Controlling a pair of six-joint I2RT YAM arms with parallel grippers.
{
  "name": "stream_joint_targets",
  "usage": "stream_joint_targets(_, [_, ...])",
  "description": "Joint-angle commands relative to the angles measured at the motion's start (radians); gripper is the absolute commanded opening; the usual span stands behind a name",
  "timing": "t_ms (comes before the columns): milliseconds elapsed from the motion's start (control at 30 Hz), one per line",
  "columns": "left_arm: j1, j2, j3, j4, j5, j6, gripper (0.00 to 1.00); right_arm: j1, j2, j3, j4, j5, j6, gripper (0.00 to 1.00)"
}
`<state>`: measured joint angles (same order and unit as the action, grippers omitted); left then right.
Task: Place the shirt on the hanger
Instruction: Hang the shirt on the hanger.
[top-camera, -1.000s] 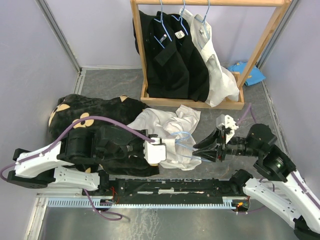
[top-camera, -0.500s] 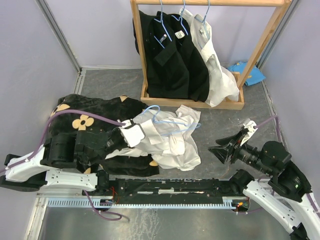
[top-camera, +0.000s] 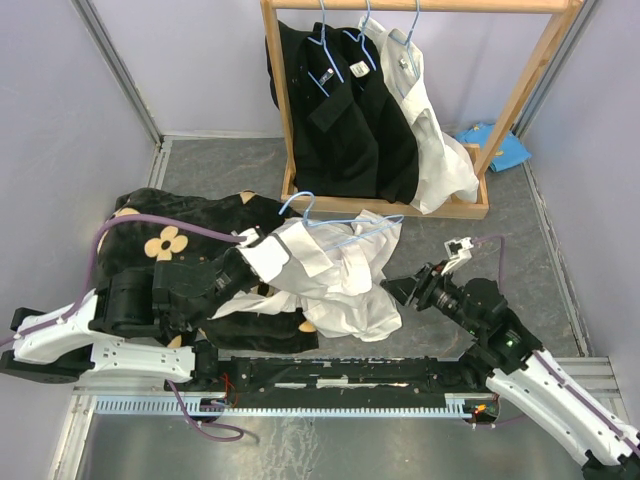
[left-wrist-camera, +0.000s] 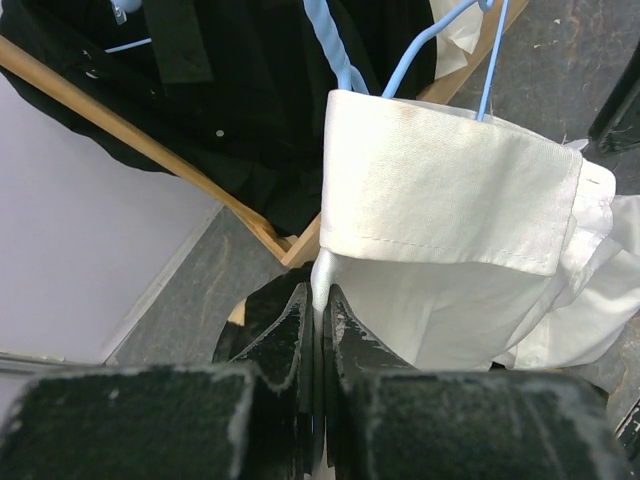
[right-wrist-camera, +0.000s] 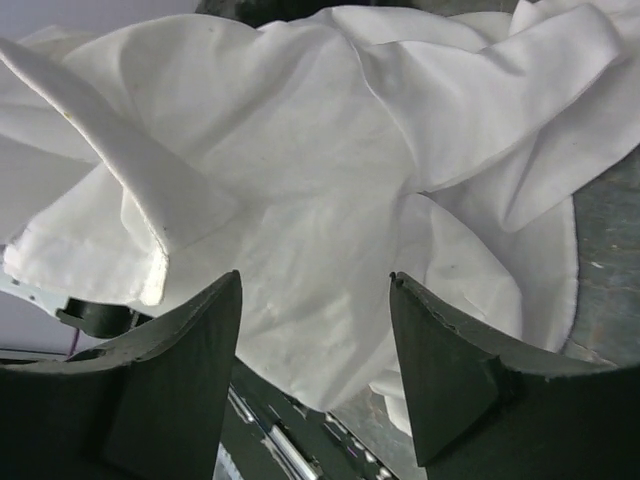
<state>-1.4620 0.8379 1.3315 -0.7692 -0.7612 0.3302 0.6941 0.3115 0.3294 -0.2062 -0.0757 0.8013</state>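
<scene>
The white shirt needs to have that side drawn over the hanger, so my right gripper should next grab it by its loose folded edge near the collar (top-camera: 356, 269) (right-wrist-camera: 160, 218).
The white shirt (top-camera: 340, 275) lies crumpled in the middle of the floor, partly over a black cloth. My left gripper (top-camera: 262, 256) is shut on a fold of the shirt (left-wrist-camera: 440, 190) just below the collar and holds it raised. The light-blue wire hanger (top-camera: 300, 197) sticks out above the collar, its neck (left-wrist-camera: 335, 55) rising behind the fabric in the left wrist view. My right gripper (top-camera: 396, 290) is open beside the shirt's right edge. The shirt (right-wrist-camera: 330, 190) fills the right wrist view just beyond the open right gripper (right-wrist-camera: 315, 285), with nothing between the fingers.
A wooden clothes rack (top-camera: 385, 208) stands at the back with black shirts (top-camera: 340, 110) and a white one on hangers. A black cloth with tan flowers (top-camera: 175, 235) covers the left floor. Something blue (top-camera: 500, 148) lies at the back right. A rail (top-camera: 350, 375) runs along the near edge.
My left gripper has pulled the collar and hanger left and away from the near edge. My right gripper opened, drew back to the right, then came back toward the shirt's edge.
</scene>
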Motion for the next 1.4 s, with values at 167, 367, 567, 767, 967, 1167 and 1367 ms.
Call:
stream_joint_targets(167, [-0.005,0.010,-0.018,0.119,-0.013,-0.017,0.03,0.052,0.049,-0.083,0.501,0.084,0.178,0.72])
stream_joint_targets(367, [-0.004,0.012,-0.035,0.141,-0.009,-0.006,0.03,0.136,0.119,-0.092,0.523,0.149,0.188,0.72])
stream_joint_targets(567, [-0.004,0.013,-0.036,0.143,-0.016,-0.004,0.03,0.254,0.212,-0.116,0.566,0.269,0.197,0.68])
stream_joint_targets(767, [-0.004,0.009,-0.051,0.132,-0.020,-0.026,0.03,0.332,0.315,-0.122,0.708,0.307,0.177,0.58])
stream_joint_targets(967, [-0.005,-0.003,-0.069,0.119,-0.014,-0.052,0.03,0.334,0.203,-0.084,0.525,0.370,0.138,0.08])
stream_joint_targets(1167, [-0.004,-0.040,-0.107,0.134,-0.010,-0.058,0.03,0.333,0.025,0.027,0.115,0.573,0.119,0.00])
stream_joint_targets(1367, [-0.004,-0.083,-0.129,0.166,0.049,-0.047,0.03,0.332,0.023,0.279,-0.305,0.710,0.054,0.00])
